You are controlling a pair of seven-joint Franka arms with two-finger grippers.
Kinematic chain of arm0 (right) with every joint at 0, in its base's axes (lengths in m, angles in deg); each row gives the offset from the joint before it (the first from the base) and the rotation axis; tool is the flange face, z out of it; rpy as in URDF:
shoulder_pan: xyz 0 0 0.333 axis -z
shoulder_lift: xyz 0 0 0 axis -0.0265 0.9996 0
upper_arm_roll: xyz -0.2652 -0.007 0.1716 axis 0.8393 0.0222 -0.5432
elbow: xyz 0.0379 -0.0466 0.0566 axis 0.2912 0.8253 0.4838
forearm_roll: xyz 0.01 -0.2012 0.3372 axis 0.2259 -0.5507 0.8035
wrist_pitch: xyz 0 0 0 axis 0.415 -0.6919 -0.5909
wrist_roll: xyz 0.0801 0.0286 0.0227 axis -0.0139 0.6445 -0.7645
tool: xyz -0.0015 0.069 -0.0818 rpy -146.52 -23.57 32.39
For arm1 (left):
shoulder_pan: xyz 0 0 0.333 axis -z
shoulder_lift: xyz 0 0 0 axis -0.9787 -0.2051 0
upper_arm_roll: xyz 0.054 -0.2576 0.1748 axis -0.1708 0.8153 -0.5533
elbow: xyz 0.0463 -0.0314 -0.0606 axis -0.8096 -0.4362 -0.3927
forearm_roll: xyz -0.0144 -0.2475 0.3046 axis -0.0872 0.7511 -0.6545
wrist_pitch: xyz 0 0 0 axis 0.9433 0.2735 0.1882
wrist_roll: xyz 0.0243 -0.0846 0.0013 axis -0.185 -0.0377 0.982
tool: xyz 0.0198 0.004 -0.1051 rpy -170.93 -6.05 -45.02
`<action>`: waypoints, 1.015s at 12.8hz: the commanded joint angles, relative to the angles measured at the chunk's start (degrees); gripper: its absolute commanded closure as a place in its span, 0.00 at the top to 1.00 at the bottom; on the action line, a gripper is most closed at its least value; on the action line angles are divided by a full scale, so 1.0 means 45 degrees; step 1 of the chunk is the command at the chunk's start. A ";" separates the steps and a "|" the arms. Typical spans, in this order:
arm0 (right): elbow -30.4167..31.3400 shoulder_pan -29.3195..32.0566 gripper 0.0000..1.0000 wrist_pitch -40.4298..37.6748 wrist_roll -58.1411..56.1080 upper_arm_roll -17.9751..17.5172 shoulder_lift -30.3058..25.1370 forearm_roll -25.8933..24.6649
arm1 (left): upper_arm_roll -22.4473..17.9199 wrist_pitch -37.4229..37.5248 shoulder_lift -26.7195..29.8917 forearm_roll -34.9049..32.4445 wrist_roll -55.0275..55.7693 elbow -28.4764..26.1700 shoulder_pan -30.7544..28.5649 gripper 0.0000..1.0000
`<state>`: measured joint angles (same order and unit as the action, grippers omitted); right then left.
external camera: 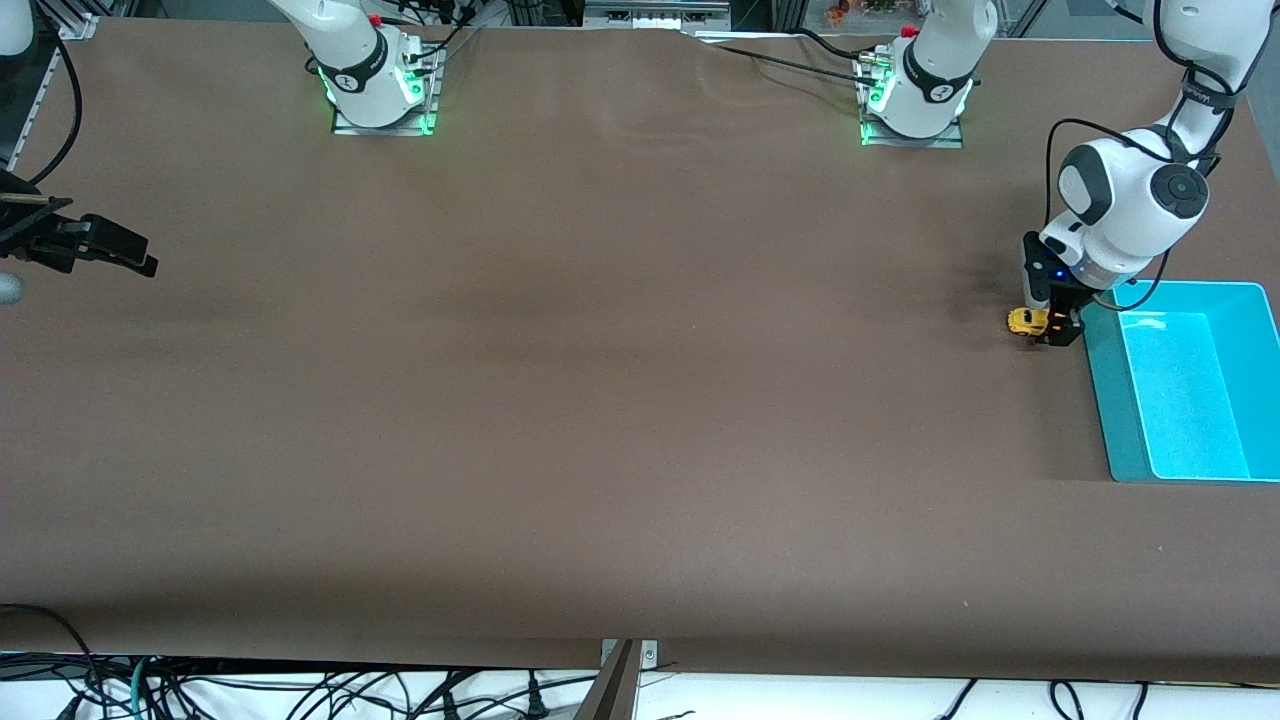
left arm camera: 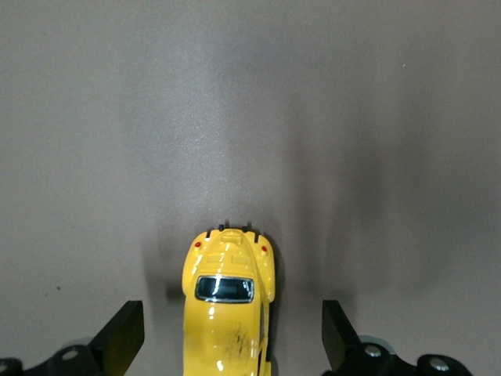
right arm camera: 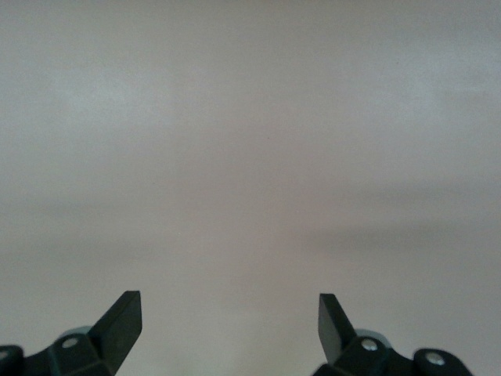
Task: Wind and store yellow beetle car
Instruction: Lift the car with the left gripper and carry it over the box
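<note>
The left gripper's fingers are on either side of the yellow car in the left wrist view, so the left gripper should close on it.
The yellow beetle car stands on the brown table beside the turquoise bin, toward the left arm's end of the table. My left gripper is down around the car. In the left wrist view the car lies between the two black fingers, with a gap on each side, so the gripper is open and not touching it. My right gripper is open and empty, waiting at the right arm's end of the table; in its wrist view only bare table shows.
The bin is empty and lies nearer to the front camera than the left gripper's wrist. Both arm bases stand along the table's back edge. Cables hang below the front edge.
</note>
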<state>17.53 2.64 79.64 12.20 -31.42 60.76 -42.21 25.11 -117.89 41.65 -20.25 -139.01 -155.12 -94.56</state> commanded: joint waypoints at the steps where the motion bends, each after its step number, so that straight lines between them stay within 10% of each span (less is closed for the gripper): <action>1: -0.0226 -0.0015 1.00 -0.0190 0.0021 0.0042 0.0067 0.0244 | 0.0104 -0.0256 0.0115 -0.0149 -0.0187 -0.0186 -0.0165 0.83; 6: -0.0226 -0.0171 1.00 -0.0171 0.0061 0.0022 0.0144 0.0244 | 0.0104 -0.0159 0.0252 -0.0149 -0.0246 -0.0147 -0.0165 0.27; 13: -0.0245 -0.0171 1.00 -0.0249 0.0139 -0.0115 0.0047 0.0244 | 0.0299 0.2532 0.1637 0.0589 -0.0207 0.0203 -0.0010 0.26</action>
<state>17.43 2.01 79.58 12.22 -31.69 61.09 -42.01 25.70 -111.53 44.83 -19.92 -138.95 -154.50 -94.55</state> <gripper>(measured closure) 0.000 0.515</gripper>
